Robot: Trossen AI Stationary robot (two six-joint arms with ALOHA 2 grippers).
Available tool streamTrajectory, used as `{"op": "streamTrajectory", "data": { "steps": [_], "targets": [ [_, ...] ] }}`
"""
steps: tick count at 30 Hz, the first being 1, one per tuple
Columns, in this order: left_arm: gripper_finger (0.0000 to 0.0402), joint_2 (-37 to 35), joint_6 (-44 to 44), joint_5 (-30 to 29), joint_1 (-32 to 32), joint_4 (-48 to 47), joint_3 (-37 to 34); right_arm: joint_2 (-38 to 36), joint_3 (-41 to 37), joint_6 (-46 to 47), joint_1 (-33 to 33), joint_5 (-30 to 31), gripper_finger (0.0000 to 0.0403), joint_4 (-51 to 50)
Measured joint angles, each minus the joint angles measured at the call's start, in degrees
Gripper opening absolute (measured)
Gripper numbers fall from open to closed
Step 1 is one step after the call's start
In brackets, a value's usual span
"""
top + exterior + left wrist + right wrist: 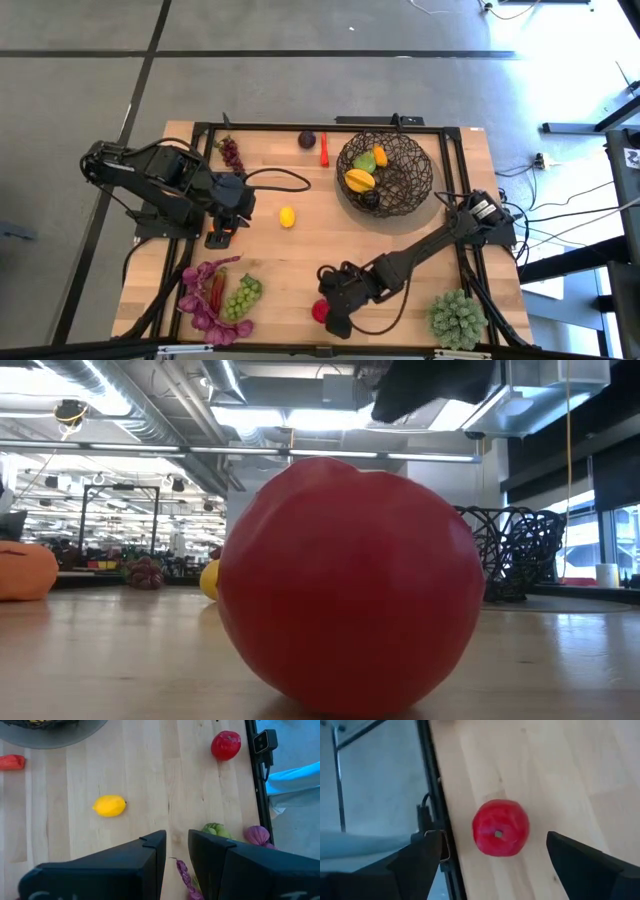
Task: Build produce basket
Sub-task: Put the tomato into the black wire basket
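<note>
The red tomato (500, 827) should next be grabbed by its rounded sides around the stem with my right gripper, so that I can add it to the produce basket.
The dark wire basket (385, 175) stands at the table's far right with yellow, orange and green fruit in it. A red tomato (500, 827) rests on the table near the front edge and fills the low view (350, 580). My right gripper (495, 842) hangs above it, wide open, one finger on either side, touching nothing; it also shows in the high view (335, 318). My left gripper (177, 847) is at the table's left (222, 236), empty, its fingers a narrow gap apart. A lemon (287, 217) lies mid-table.
Green grapes (242, 297), purple onions on a string (205, 305) and a red chilli lie at the front left. Purple grapes (230, 152), a dark purple fruit (307, 140) and an orange-red carrot (324, 150) lie at the far edge. A spiky pale green plant ball (458, 317) sits at the front right.
</note>
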Motion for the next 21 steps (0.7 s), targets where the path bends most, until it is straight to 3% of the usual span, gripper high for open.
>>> {"op": "streamTrajectory", "data": {
  "steps": [7,21],
  "targets": [
    [0.0071,0.0,0.02,0.0,0.02,0.15,0.0,0.63,0.01,-15.17,3.23,7.95,0.0347,-0.08],
    [0.0071,0.0,0.02,0.0,0.0,0.41,0.0,5.75,0.05,-17.38,3.12,5.58,0.0347,0.44]
  ]
}}
